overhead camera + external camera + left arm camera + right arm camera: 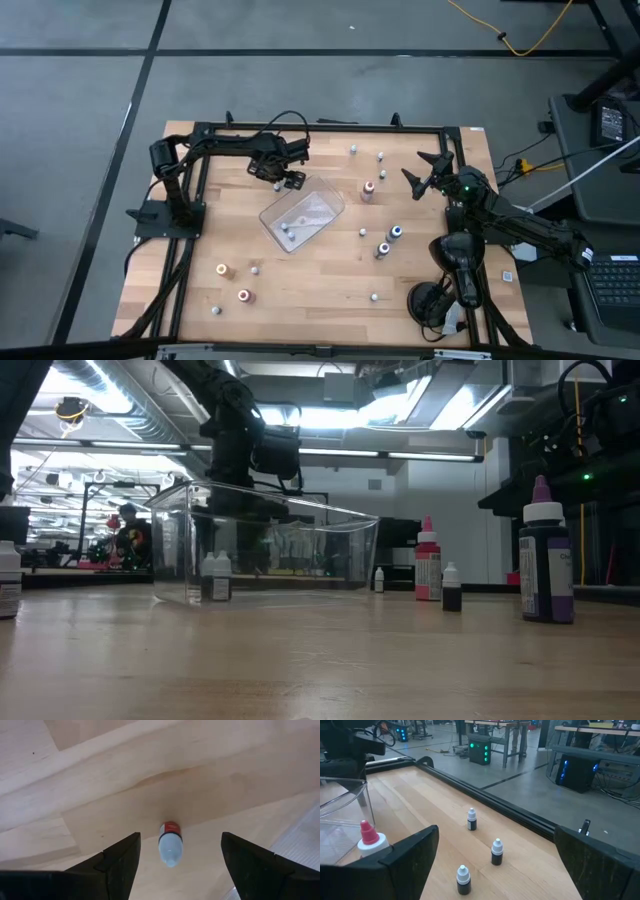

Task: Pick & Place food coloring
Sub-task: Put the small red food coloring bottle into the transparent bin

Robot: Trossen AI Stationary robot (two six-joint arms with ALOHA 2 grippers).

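Note:
I will place the red-labeled food coloring bottle in the clear tray [295, 850], so next I will grab the bottle with my left gripper by its pale cap and upper body [170, 842].
Several tiny food coloring bottles stand scattered on the wooden table. My left gripper [285, 180] is open and points down beside the far left corner of the clear tray [302, 215]. In the left wrist view its fingers [120, 865] stand on either side of a small upright bottle with a red label and a pale cap [170, 844], without touching it. Two small bottles [288, 232] stand inside the tray [270, 555]. My right gripper [425, 175] is open above the table's far right part. It faces three small dark bottles [496, 852] and a red-capped bottle [369, 837].
A red-capped bottle [368, 190] stands right of the tray, and a blue-capped one [396, 233] and others toward the near right. Orange [222, 269] and red [244, 295] bottles stand near left. A black frame [320, 127] runs along the table's edges.

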